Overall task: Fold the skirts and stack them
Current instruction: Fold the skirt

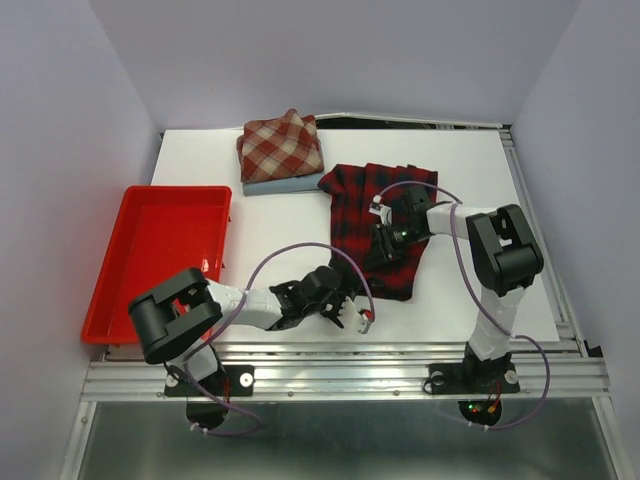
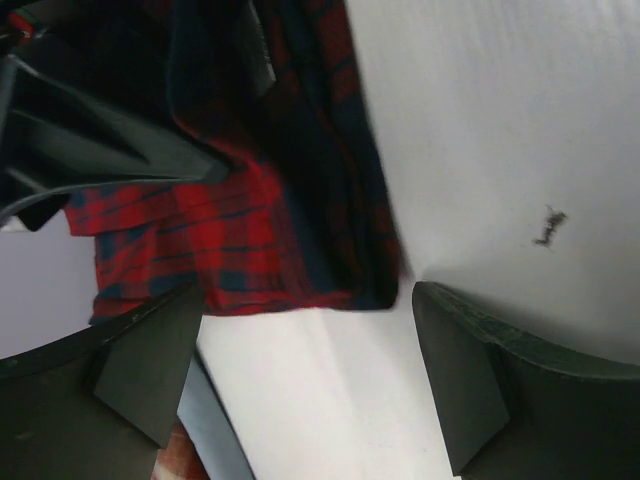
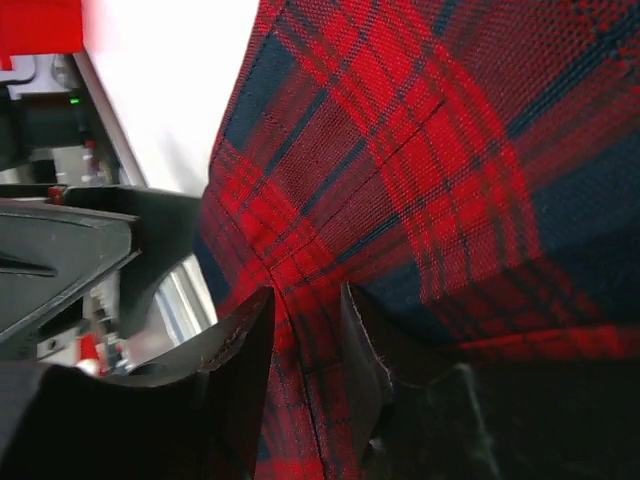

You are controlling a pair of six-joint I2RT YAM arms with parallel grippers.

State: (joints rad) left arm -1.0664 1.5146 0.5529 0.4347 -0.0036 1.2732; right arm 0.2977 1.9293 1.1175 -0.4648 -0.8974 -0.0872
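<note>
The left gripper should carry that edge of the skirt over and fold it, so it should next grab the red and navy plaid skirt by its front hem, well in from the corner.
The red and navy plaid skirt point(image 1: 385, 205) lies spread at the centre right of the table. My right gripper point(image 1: 385, 245) sits on its lower part. In the right wrist view a ridge of the plaid skirt point(image 3: 420, 150) fills the narrow gap of the right gripper point(image 3: 308, 330), which is shut on it. The brick-red and cream check skirt point(image 1: 280, 145) lies folded on the light blue skirt point(image 1: 285, 184) at the back. My left gripper point(image 1: 358, 318) hangs open near the front edge, just short of the plaid hem point(image 2: 250, 250), with only bare table inside the left gripper point(image 2: 305, 370).
A red plastic tray point(image 1: 205, 195) stands at the left of the table. The metal rail point(image 1: 350, 370) runs along the front edge, under the arm bases. A small dark scrap point(image 2: 548, 228) lies on the white surface in the left wrist view.
</note>
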